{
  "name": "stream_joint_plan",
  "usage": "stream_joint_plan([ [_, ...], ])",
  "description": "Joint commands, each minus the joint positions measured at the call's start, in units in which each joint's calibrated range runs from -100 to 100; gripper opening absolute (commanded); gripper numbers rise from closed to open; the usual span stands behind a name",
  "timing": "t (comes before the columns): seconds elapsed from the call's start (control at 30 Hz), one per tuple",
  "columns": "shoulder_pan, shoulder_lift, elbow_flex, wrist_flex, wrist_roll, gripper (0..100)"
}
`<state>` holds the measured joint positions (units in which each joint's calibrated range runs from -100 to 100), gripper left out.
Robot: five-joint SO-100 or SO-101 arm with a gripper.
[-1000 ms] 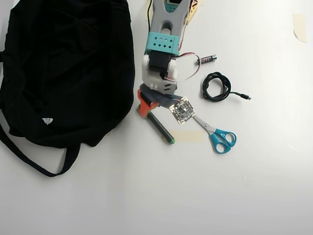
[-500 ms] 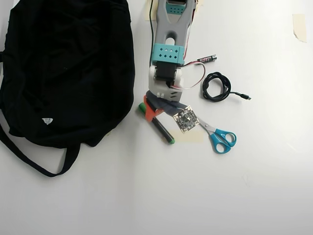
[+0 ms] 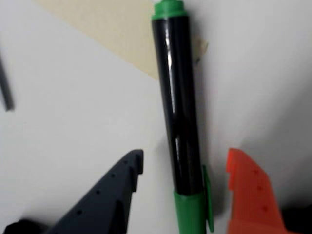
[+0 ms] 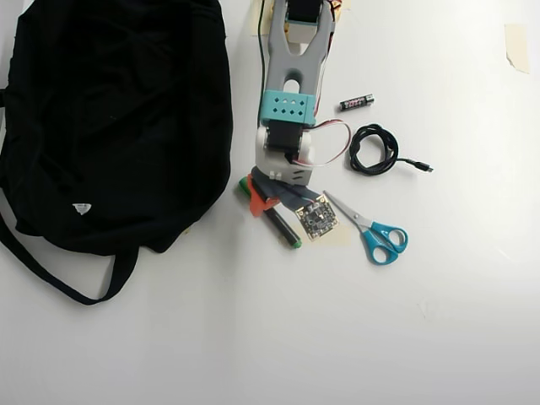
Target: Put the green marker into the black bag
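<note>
I will put the green marker (image 3: 180,112) into the black bag, so I will grab it next by its green end with the cap (image 3: 190,210).
The green marker (image 3: 180,112) lies flat on the white table, a glossy black barrel with a green cap at the bottom of the wrist view and a small green end at the top. My gripper (image 3: 185,158) is open and straddles it near the cap: the dark finger (image 3: 109,195) stands left of it and the orange finger (image 3: 251,195) right, neither touching. In the overhead view the marker (image 4: 280,226) lies diagonally under the gripper (image 4: 268,202), just right of the black bag (image 4: 110,118), which fills the upper left.
Blue-handled scissors (image 4: 375,232) lie right of the marker, whose end rests on a beige tape patch (image 4: 333,238). A coiled black cable (image 4: 373,149) and a small battery (image 4: 356,102) sit further up on the right. The bag's strap (image 4: 59,278) trails at lower left.
The arm has reached further down the overhead view and the gripper has settled over the marker's cap end. The marker, bag and other items have not moved.
</note>
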<state>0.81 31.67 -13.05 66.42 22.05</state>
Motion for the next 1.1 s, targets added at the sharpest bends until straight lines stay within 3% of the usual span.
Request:
stream_joint_plan([
  [0.0, 0.46, -0.39, -0.88, -0.45, -0.08, 23],
  [1.07, 2.03, 3.02, 2.99, -3.46, 0.55, 22],
])
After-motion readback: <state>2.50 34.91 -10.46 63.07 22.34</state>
